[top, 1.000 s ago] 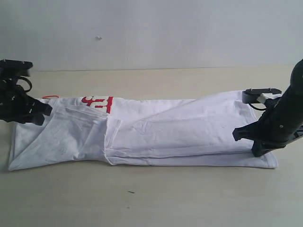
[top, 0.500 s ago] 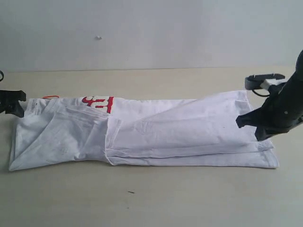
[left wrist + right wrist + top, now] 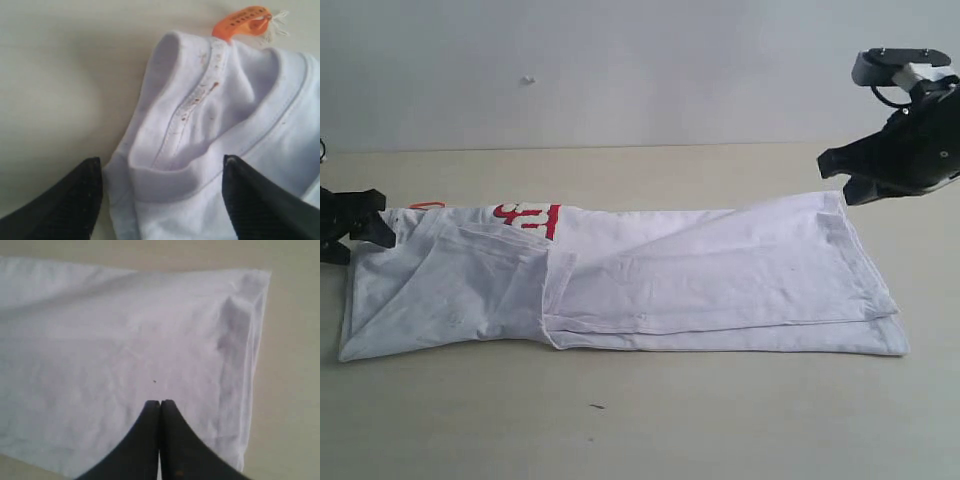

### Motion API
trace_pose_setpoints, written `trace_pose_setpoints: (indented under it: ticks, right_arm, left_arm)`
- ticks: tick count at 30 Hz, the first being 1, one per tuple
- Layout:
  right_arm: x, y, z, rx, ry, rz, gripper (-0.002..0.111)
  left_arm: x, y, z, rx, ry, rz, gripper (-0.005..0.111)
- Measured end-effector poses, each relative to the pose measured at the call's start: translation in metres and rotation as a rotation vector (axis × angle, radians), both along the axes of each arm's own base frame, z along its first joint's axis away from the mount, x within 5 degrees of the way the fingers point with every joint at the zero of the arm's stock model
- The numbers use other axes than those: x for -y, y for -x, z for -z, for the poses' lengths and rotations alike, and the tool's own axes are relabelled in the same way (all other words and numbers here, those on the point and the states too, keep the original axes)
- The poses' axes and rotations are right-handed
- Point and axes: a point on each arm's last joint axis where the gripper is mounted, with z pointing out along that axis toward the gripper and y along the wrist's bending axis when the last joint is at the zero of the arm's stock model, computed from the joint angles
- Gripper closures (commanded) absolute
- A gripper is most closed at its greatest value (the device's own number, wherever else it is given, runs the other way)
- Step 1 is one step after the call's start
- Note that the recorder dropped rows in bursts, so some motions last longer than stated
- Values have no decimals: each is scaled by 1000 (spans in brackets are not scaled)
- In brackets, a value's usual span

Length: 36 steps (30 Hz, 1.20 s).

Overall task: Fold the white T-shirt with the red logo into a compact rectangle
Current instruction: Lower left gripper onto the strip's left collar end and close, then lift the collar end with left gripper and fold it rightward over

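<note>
The T-shirt will be held next by its ribbed collar in my left gripper, to fold the shirt into a compact rectangle.
The white T-shirt lies folded lengthwise into a long strip across the table. Part of the red logo shows at its far edge, left of middle. My left gripper is low at the shirt's collar end. In the left wrist view this left gripper is open, its fingers either side of the ribbed collar without pinching it, and the orange tag is beyond. My right gripper hangs above the shirt's right end. In its wrist view the right gripper is shut on nothing over the hem.
The beige table carries the shirt, with bare surface in front of and behind it. A small dark speck lies near the front. A pale wall rises behind the table.
My right gripper has risen from the shirt's right end, staying shut. My left gripper has shifted slightly leftwards and down at the collar end and stands open.
</note>
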Motion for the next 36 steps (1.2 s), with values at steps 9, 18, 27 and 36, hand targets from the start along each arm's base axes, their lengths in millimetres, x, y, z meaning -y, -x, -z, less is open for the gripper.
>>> trace_pose_setpoints:
  ticks: [9,18,27,36]
  right_arm:
    - [-14,16,-28,33,-6,-74,108]
    - [-16,29,-32,-51,-12,-124,108]
    - [-17,29,-32,-50,-19,-121,108]
    - [-15,26,-38,10,2,-98,102]
  left_arm:
    - [1,-1,6,-19,16,7,41]
    - [0,1,12,-43,6,25,107]
    - [7,3,-26,15,36,38,107]
    - [84,-2,-115,190,65,250,107]
